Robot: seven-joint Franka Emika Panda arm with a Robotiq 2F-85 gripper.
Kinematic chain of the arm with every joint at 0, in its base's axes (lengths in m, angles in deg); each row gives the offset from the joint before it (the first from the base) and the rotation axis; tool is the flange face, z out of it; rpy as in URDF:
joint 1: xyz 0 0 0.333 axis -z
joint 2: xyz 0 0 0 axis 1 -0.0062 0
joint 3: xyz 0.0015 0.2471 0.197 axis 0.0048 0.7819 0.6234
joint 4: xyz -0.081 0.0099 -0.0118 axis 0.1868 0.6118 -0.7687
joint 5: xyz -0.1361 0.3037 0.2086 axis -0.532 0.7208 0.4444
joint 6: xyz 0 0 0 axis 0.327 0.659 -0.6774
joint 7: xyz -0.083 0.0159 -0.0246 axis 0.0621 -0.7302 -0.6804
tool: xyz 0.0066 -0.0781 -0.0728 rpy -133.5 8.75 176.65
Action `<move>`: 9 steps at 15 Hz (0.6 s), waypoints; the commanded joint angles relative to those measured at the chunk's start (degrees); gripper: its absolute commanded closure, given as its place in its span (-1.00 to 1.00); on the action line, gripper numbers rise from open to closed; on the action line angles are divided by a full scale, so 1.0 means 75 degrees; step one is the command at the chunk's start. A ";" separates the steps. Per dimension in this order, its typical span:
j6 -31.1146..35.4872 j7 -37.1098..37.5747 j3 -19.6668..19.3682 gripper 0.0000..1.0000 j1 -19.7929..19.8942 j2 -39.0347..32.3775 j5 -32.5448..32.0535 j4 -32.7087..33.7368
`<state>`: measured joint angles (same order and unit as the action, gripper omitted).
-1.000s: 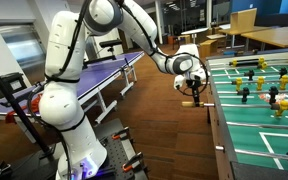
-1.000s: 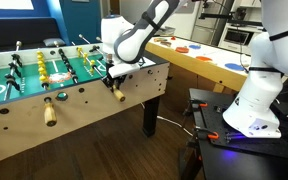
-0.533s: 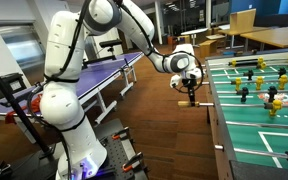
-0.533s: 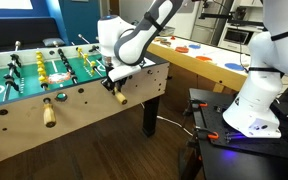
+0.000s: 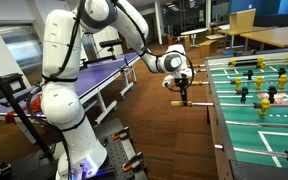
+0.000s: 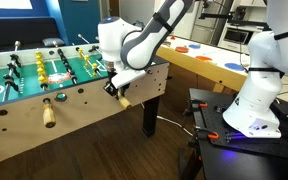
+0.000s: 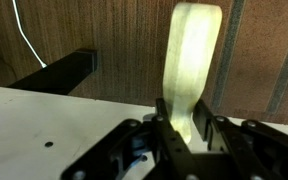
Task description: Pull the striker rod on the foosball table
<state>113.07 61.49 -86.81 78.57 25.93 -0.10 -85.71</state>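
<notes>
Little of the silver rod shows between the foosball table's side and the tan handle, so I should pull the handle farther out before opening my gripper.
The foosball table [image 5: 216, 110] has a green white-lined field with yellow and dark figures; it also shows in an exterior view [image 6: 44, 105]. My gripper [image 5: 182, 88] is shut on the tan handle of the striker rod [image 5: 185, 101], out from the table's side. The thin silver rod runs from the handle into the table wall. In an exterior view the gripper [image 6: 121, 93] holds the same handle [image 6: 124, 99] off the table's corner. In the wrist view the pale tan handle [image 7: 191, 60] stands between my fingers [image 7: 171, 125], which press on both sides of it.
Another tan-handled rod [image 6: 50, 112] sticks out of the same table side. A blue ping-pong table [image 5: 94, 72] stands behind the arm. A wooden table with coloured discs [image 6: 199, 55] is beyond. The robot base [image 6: 246, 105] and a black cart [image 6: 209, 135] stand nearby.
My gripper has moved away from the table's side with the handle in it, drawing the rod further out. The grip stays shut.
</notes>
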 commanded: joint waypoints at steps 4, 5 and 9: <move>0.0936 0.0219 0.0725 0.84 -0.0453 0.0224 0.0025 -0.0851; 0.1013 0.0226 0.0806 0.84 -0.0450 0.0280 0.0037 -0.0987; 0.1258 0.0574 0.1008 0.84 -0.0545 0.0449 -0.0014 -0.1367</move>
<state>115.01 66.25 -83.43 77.20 30.98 -1.28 -93.72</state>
